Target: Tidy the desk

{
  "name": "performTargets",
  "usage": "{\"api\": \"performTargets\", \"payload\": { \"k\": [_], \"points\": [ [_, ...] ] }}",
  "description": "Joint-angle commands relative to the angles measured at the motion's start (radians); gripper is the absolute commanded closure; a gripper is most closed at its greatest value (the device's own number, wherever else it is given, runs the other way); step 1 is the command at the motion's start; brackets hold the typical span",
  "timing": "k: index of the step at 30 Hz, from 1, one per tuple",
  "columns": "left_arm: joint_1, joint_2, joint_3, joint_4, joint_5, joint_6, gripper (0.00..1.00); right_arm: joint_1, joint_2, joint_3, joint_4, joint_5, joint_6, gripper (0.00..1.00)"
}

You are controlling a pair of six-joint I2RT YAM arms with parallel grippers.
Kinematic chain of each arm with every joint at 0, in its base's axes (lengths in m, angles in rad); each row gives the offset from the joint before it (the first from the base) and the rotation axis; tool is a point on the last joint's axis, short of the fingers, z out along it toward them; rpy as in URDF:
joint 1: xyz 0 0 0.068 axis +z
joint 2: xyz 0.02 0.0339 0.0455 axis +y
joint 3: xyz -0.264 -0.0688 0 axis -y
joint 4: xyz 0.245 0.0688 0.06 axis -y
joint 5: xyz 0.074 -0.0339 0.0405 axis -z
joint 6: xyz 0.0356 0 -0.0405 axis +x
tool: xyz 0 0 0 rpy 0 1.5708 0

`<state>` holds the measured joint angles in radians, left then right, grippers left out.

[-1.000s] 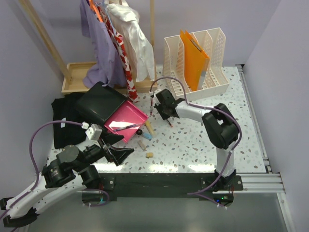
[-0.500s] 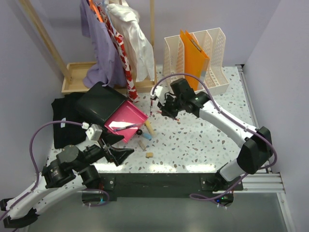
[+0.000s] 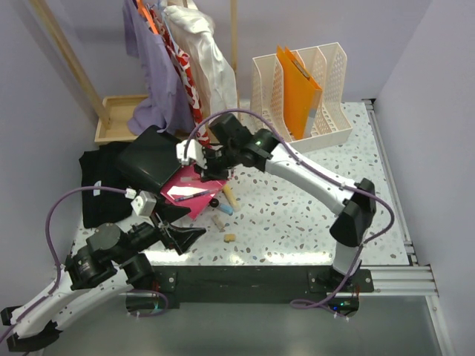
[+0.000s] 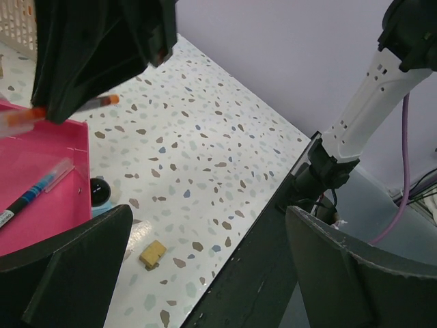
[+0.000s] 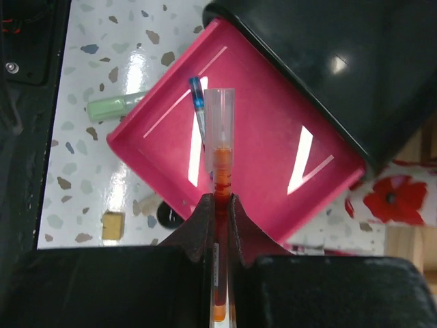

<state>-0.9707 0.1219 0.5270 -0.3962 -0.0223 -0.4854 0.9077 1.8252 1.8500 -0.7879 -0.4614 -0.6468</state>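
Note:
I need to move the orange pen about 7 cm down and about 5 cm to the left with my right gripper before I release it. The pen's clear cap is above the pink tray [image 3: 199,205], but its other end sticks out past the tray's rim.
The white speckled desk [image 3: 297,215] carries an open pink tray [image 3: 199,205] attached to a black box [image 3: 148,159]. My right gripper [image 3: 210,169] hangs over the tray. In the right wrist view it [image 5: 218,201] is shut on an orange pen with a clear cap [image 5: 220,164], above the tray [image 5: 273,150]. A blue pen [image 5: 199,102] lies in the tray. My left gripper [image 3: 185,237] is open and empty near the desk's front edge, left of a small yellow block [image 4: 153,252].
Loose on the desk by the tray are a green marker [image 5: 113,107], a black round piece [image 3: 214,202], a tan stick [image 3: 231,196] and a beige piece [image 3: 218,221]. A file organiser [image 3: 334,81] with an orange folder [image 3: 300,93] stands at the back. Clothes [image 3: 185,67], a wooden tray [image 3: 115,115] and a black cloth [image 3: 96,185] are at the left.
My right arm has swung left from the middle of the desk to above the pink tray, still holding the orange pen. The left arm has not moved.

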Motion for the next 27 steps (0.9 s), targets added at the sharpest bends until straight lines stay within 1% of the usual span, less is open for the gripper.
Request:
{"api": "performTargets", "payload": {
  "k": [1, 4, 6, 10, 14, 15, 16, 18, 19, 21, 24, 27],
  "points": [
    [0.007, -0.013, 0.001, 0.053, 0.01, 0.024, 0.0, 0.036, 0.118, 0.145, -0.005, 0.075, 0.035, 1.0],
    [0.012, -0.011, 0.001, 0.053, 0.01, 0.024, 0.0, 0.043, 0.187, 0.231, -0.037, 0.104, 0.035, 1.0],
    [0.012, -0.011, 0.001, 0.051, 0.01, 0.024, 0.0, 0.045, 0.235, 0.255, -0.045, 0.113, 0.038, 1.0],
    [0.013, -0.01, 0.002, 0.051, 0.01, 0.024, 0.0, 0.046, 0.279, 0.29, -0.053, 0.121, 0.042, 0.94],
    [0.015, -0.01, 0.002, 0.051, 0.01, 0.024, 0.0, 0.046, 0.287, 0.291, -0.045, 0.141, 0.071, 0.78],
    [0.015, -0.008, 0.001, 0.051, 0.01, 0.022, 0.0, 0.048, 0.284, 0.291, -0.045, 0.145, 0.073, 0.68],
    [0.015, -0.008, 0.002, 0.053, 0.01, 0.022, 0.0, 0.048, 0.281, 0.29, -0.047, 0.15, 0.076, 0.64],
    [0.015, -0.008, 0.002, 0.051, 0.009, 0.022, 0.0, 0.048, 0.267, 0.281, -0.048, 0.161, 0.084, 0.52],
    [0.015, -0.008, 0.002, 0.049, 0.007, 0.022, 0.0, 0.046, 0.247, 0.267, -0.047, 0.165, 0.088, 0.5],
    [0.015, -0.008, 0.002, 0.049, 0.002, 0.021, 0.0, 0.046, 0.223, 0.252, -0.05, 0.178, 0.091, 0.49],
    [0.015, -0.005, 0.002, 0.043, -0.008, 0.016, 0.0, 0.043, 0.145, 0.195, -0.057, 0.19, 0.091, 0.49],
    [0.015, -0.002, 0.007, 0.036, -0.025, 0.011, 0.0, 0.019, 0.03, 0.088, -0.045, 0.164, 0.096, 0.46]
  ]
}}
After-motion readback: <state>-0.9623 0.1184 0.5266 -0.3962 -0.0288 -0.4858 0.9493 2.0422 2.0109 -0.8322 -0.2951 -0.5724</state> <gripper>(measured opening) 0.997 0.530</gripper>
